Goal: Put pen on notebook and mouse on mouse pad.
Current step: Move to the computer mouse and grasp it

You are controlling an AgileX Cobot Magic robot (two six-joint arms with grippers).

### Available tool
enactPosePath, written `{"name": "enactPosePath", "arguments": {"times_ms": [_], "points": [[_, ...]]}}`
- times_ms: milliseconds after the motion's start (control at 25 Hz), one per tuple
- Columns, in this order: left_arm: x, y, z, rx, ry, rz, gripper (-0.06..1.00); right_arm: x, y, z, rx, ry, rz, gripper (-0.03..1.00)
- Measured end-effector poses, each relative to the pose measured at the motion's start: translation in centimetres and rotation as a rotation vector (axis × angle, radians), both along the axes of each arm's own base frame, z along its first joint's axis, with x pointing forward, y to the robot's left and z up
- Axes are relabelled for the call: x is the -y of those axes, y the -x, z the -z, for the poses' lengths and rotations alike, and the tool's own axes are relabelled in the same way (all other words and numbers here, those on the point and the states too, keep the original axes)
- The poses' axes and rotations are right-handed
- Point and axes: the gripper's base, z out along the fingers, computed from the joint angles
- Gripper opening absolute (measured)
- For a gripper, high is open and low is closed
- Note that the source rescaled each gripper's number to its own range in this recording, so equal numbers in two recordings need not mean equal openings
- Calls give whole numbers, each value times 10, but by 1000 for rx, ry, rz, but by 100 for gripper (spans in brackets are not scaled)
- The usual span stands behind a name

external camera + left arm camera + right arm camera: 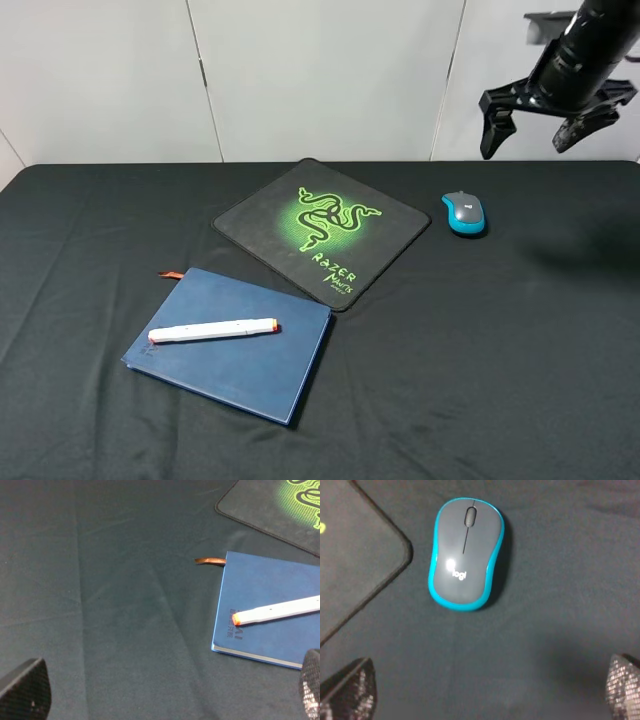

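My right gripper is to pick up the teal mouse (464, 213) next by its long side edges, and then it should put the mouse down on the black mouse pad (322, 232).
The white pen (213, 329) with orange-red ends lies across the dark blue notebook (240, 370) at the front left. Off to the right of the black mouse pad (260, 225), the teal mouse (464, 213) rests on the black tablecloth, apart from the pad's edge. My right gripper (527, 140) hangs open high above and to the right of the mouse, holding nothing; its wrist view shows the mouse (465, 552) beyond the spread fingertips. My left gripper (167, 690) is open and empty, with the pen (280, 610) and notebook (265, 585) ahead of it. The left arm is out of the high view.
An orange-red ribbon bookmark (170, 274) sticks out of the notebook's far corner. A black cloth (520, 350) covers the whole table. A white panelled wall (320, 70) stands behind it. The pad's corner (355, 555) lies close beside the mouse.
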Motion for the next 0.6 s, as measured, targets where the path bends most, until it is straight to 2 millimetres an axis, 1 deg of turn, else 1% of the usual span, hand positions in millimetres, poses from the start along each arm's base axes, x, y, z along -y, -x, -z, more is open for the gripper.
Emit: {"name": "enactPosePath", "arguments": {"times_ms": [200,600], "points": [[0,0,0,0,0,0,100,-2,-13,19,-55,-1,-2,100],[0,0,0,0,0,0,100,-12,-51,54,-113,-62,-38,100]]}}
